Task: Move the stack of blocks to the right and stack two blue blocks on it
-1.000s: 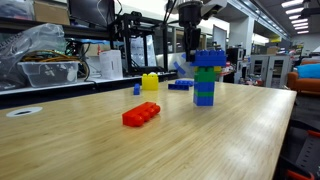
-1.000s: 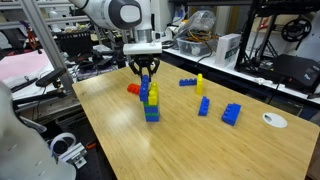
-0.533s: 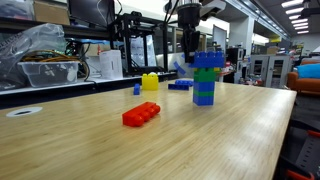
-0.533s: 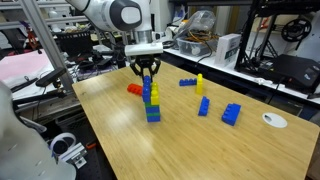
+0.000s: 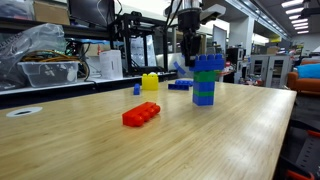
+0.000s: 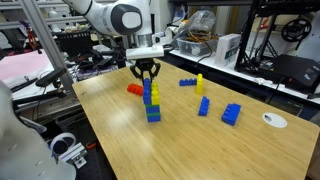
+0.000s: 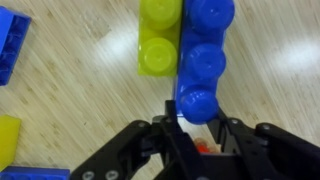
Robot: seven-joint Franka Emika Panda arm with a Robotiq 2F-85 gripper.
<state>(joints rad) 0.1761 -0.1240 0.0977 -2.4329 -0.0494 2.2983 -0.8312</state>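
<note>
The blue block rests on the stack beside the yellow brick and would stay on the stack, so my gripper should open its fingers.
The stack of blocks [image 5: 204,92] [image 6: 152,108] stands on the wooden table, blue lowest, green above it, and yellow [image 7: 160,40] on top. A blue block [image 5: 208,65] [image 7: 205,45] with a row of studs rests on the stack beside the yellow brick. My gripper [image 5: 194,42] [image 6: 146,78] [image 7: 197,118] hangs straight above the stack and is shut on one end of this blue block, a finger on each side. Other blue blocks [image 6: 203,106] [image 6: 231,114] lie apart on the table.
A long flat red brick [image 5: 141,114] [image 6: 134,89] lies near the stack. A lone yellow brick [image 5: 150,82] [image 6: 199,83] and a flat blue piece [image 6: 187,82] sit farther off. A white disc [image 6: 273,120] lies near the table edge. Shelves and equipment ring the table.
The gripper and the blue block it holds have sunk slightly onto the stack. Nothing else has moved.
</note>
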